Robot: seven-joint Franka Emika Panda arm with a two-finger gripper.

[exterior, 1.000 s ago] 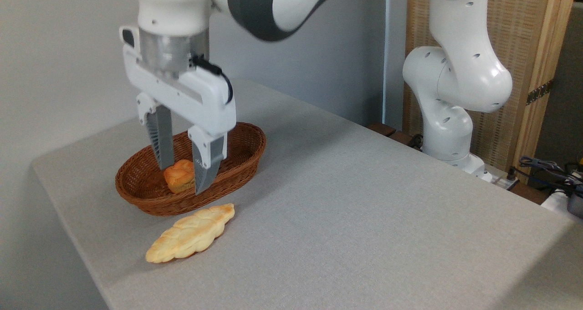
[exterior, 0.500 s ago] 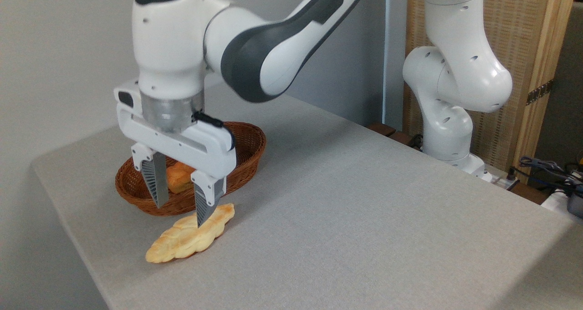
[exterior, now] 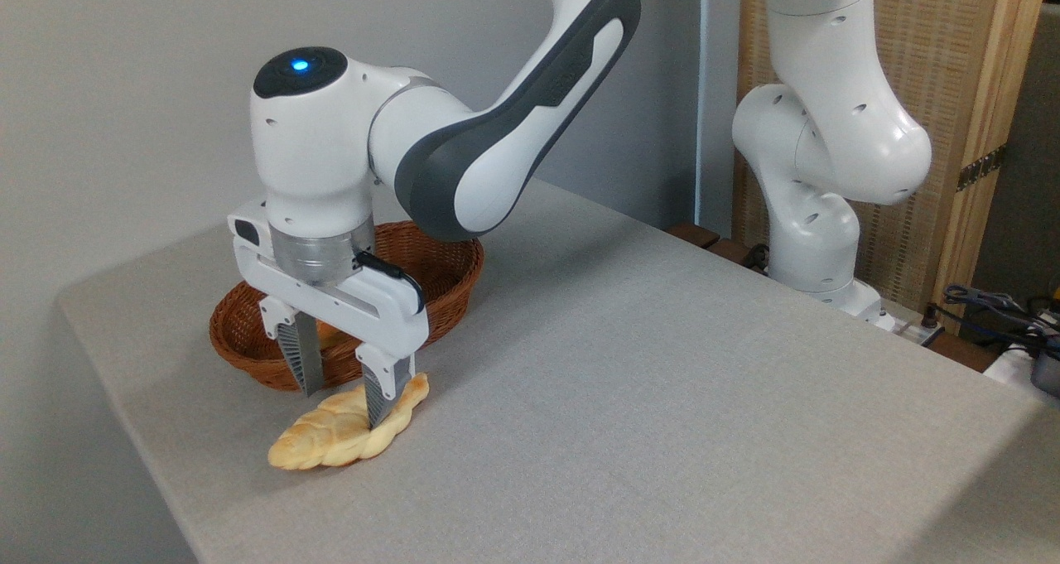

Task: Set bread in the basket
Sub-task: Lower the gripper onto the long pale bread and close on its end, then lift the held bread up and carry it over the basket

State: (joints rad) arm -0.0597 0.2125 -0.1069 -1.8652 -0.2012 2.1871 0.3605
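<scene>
The gripper needs to put the bread into the basket (exterior: 451,278), so it should next grab the bread across its braided body (exterior: 343,430).
The bread (exterior: 315,448), a long pale-golden braided loaf, lies flat on the grey table just in front of the basket (exterior: 451,278). The basket is an oval brown wicker one near the table's left end. My gripper (exterior: 344,407) is down at the loaf's far half, pointing straight down and open. One finger (exterior: 305,365) stands on the basket side of the loaf and the other finger (exterior: 383,390) on the near side, with the loaf between them. The gripper body hides most of the basket's inside.
The arm's white base (exterior: 816,249) stands at the table's far right edge. Cables and plugs (exterior: 994,307) lie beyond it, in front of a wooden screen (exterior: 961,92). The table's left edge (exterior: 124,407) runs close beside the basket and loaf.
The gripper left the basket, where it hung over a small orange-brown bun, and came forward and down. Its open fingers now straddle the loaf. The loaf has barely shifted.
</scene>
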